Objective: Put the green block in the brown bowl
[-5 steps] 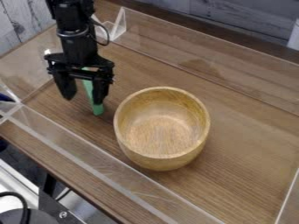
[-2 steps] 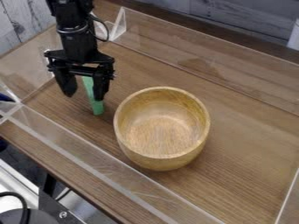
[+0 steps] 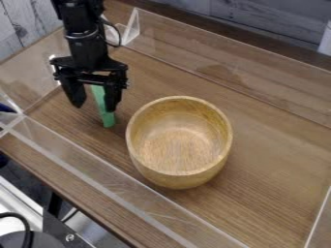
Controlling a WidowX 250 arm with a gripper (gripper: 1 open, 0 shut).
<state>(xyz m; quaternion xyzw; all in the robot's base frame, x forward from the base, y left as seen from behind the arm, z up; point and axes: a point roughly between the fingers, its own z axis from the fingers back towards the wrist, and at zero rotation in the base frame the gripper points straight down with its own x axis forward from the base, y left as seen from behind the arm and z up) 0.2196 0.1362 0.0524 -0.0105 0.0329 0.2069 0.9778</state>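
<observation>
My gripper grips the block's long sides next, to put the green block [image 3: 107, 115] in the brown bowl [image 3: 180, 140].
The green block [image 3: 107, 115] lies flat on the wooden table, and only its near end shows below the gripper. My gripper [image 3: 93, 100] points straight down over the block's far part, open, with a black finger on each side of it. Whether the fingers touch the block I cannot tell. The brown bowl [image 3: 180, 140], round and light tan with thick walls, stands empty just to the right of the block, close to the right finger [image 3: 115, 100].
A clear acrylic wall [image 3: 77, 167] runs along the table's front edge, and another stands at the back right [image 3: 233, 44]. Bare wooden table [image 3: 258, 97] stretches behind and to the right of the bowl.
</observation>
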